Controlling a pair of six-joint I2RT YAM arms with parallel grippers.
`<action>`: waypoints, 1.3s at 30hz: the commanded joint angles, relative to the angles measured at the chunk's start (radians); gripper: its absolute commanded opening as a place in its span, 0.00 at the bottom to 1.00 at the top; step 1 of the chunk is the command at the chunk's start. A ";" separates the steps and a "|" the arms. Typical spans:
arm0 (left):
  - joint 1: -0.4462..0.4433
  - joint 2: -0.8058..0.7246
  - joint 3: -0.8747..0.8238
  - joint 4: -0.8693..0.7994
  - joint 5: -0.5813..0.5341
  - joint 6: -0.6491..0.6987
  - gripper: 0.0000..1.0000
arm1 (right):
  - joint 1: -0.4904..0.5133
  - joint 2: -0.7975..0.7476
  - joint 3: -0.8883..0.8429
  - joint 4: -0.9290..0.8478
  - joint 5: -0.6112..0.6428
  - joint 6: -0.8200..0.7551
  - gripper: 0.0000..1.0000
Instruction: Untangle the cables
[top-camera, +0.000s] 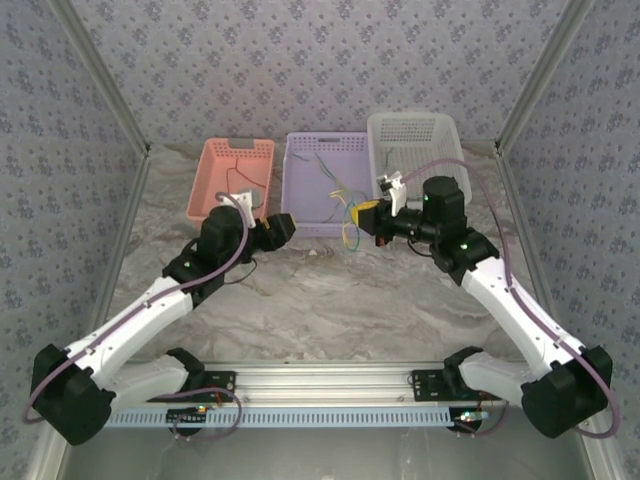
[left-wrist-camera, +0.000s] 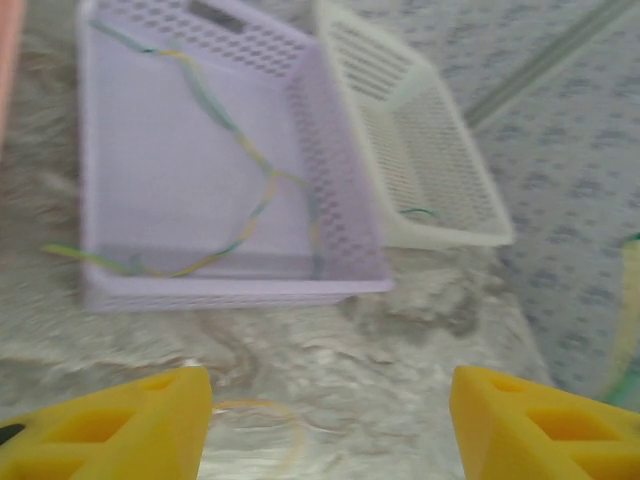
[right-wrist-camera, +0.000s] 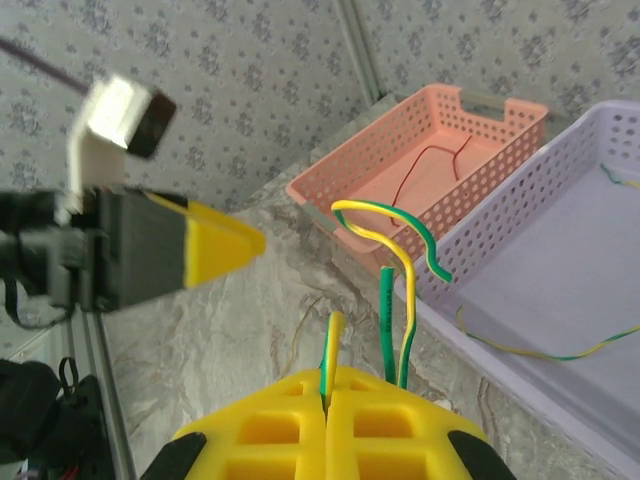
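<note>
Next, my left gripper grabs the green-and-yellow cable near its curled loose end (top-camera: 348, 240). Then it draws the cable out to untangle it.
My right gripper (right-wrist-camera: 328, 382) (top-camera: 363, 213) is shut on green-and-yellow cables (right-wrist-camera: 400, 300) that stick up and curl over in front of its fingers; in the top view they hang over the near rim of the purple basket (top-camera: 300, 228). More green-yellow cables (left-wrist-camera: 245, 165) lie inside that basket (left-wrist-camera: 340, 180). My left gripper (left-wrist-camera: 330, 430) (top-camera: 285, 227) is open above the marble table, nothing between its yellow fingers (left-wrist-camera: 110, 425), just left of the right gripper. A pale thin cable (left-wrist-camera: 265, 412) lies looped on the table under it. A red cable (right-wrist-camera: 440, 165) lies in the pink basket (right-wrist-camera: 330, 195).
Three baskets stand in a row at the back: pink (top-camera: 205, 185), purple, and white (top-camera: 445, 135). A small green wire (left-wrist-camera: 420, 212) lies in the white basket (left-wrist-camera: 450, 235). The patterned walls close in the table at the back, left and right, with bare marble (top-camera: 330, 300) in front of the baskets.
</note>
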 joint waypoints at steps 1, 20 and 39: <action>-0.023 0.028 0.098 -0.036 0.122 0.070 0.65 | 0.019 0.039 0.050 -0.073 -0.060 -0.060 0.00; -0.050 0.233 0.202 0.010 0.208 0.232 0.39 | 0.085 0.118 0.099 -0.126 -0.109 -0.079 0.00; 0.161 0.015 0.143 -0.127 0.041 0.075 0.00 | 0.077 -0.052 -0.044 -0.172 0.046 -0.097 0.00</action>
